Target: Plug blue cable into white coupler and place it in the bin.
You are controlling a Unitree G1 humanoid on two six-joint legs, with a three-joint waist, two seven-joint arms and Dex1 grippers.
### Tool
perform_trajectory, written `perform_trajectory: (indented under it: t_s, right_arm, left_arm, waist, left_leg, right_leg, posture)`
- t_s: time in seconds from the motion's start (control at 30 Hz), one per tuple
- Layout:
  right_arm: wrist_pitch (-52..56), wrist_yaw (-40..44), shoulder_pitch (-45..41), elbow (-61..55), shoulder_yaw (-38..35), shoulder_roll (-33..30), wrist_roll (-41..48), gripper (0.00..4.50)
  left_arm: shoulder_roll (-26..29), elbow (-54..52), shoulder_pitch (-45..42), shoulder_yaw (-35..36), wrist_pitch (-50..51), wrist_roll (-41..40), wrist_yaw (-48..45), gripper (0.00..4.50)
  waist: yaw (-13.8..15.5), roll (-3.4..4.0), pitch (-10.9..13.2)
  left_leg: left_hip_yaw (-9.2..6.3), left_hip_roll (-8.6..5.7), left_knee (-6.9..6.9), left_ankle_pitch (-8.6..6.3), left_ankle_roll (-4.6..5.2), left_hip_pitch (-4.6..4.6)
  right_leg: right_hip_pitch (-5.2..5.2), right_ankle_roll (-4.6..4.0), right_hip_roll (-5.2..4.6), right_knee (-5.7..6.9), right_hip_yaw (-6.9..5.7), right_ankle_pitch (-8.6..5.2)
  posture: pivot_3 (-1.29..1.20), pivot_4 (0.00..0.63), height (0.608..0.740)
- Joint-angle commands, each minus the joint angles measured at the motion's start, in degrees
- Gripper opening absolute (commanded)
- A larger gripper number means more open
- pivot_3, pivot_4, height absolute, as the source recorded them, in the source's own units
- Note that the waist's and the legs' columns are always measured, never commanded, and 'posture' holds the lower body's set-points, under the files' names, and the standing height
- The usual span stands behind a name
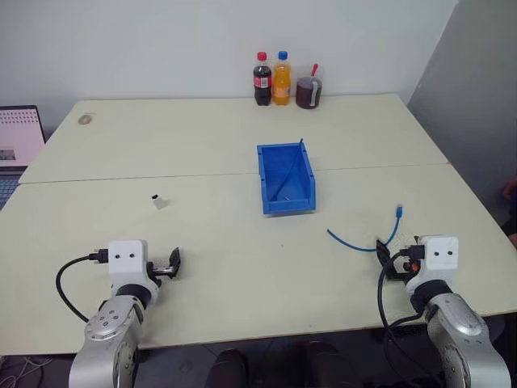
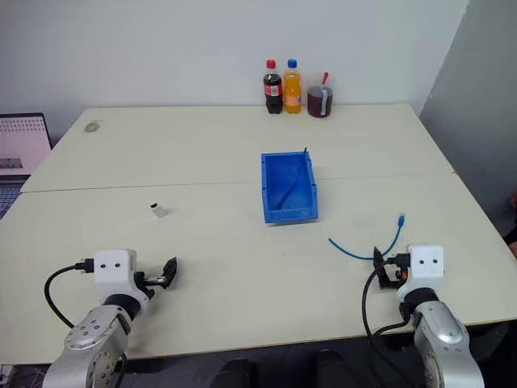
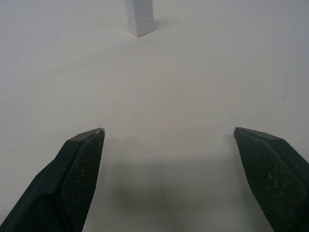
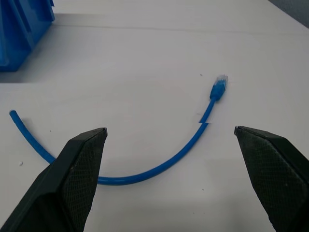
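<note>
The blue cable lies in a slack, thin arc (image 1: 355, 247), so my right gripper needs to grab the cable next by the thin cord just behind the thick boot of its clear plug (image 1: 399, 213).
The blue cable (image 1: 345, 240) lies in a loose arc on the table at the near right, one clear plug end (image 4: 219, 87) pointing away from me. My right gripper (image 4: 170, 129) hovers open just short of the arc, nothing between its fingers. The white coupler (image 1: 159, 201) stands alone on the left half of the table. My left gripper (image 3: 168, 130) is open and empty, a good way short of the white coupler (image 3: 140, 17). The blue bin (image 1: 289, 202) sits at mid-table, its lowered lip towards me, with a thin blue strand inside.
Two bottles (image 1: 271, 79) and a cup with a straw (image 1: 308, 89) stand at the table's far edge. An open laptop (image 1: 18, 137) is off the left side. A small round object (image 1: 85, 120) lies at the far left corner.
</note>
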Motion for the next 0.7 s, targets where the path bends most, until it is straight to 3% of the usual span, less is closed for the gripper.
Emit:
perform_trajectory:
  t_s: [0.03,0.7]
  right_arm:
    - [-1.70,-0.03,-0.47,-0.60,-0.29,-0.29,-0.26,4.50]
    - [-0.12,-1.03,-1.94,-0.41,0.04,-0.31,-1.46,4.50]
  left_arm:
    - [0.73,-1.54,-0.63,0.46,-1.71,0.94,0.35,4.48]
    - [0.26,-2.05,-1.22,0.01,-1.22,2.03,1.64,4.48]
  waist:
    - [0.01,0.00,0.00]
    - [0.02,-0.01,0.00]
  left_leg:
    - [0.00,0.00,0.00,0.00,0.00,0.00]
    - [0.02,-0.01,-0.01,0.00,0.00,-0.01]
  right_leg:
    - [0.00,0.00,0.00,0.00,0.00,0.00]
    - [0.00,0.00,0.00,-0.02,0.02,0.01]
  posture:
    - [0.00,0.150,0.740]
    - [0.00,0.150,0.740]
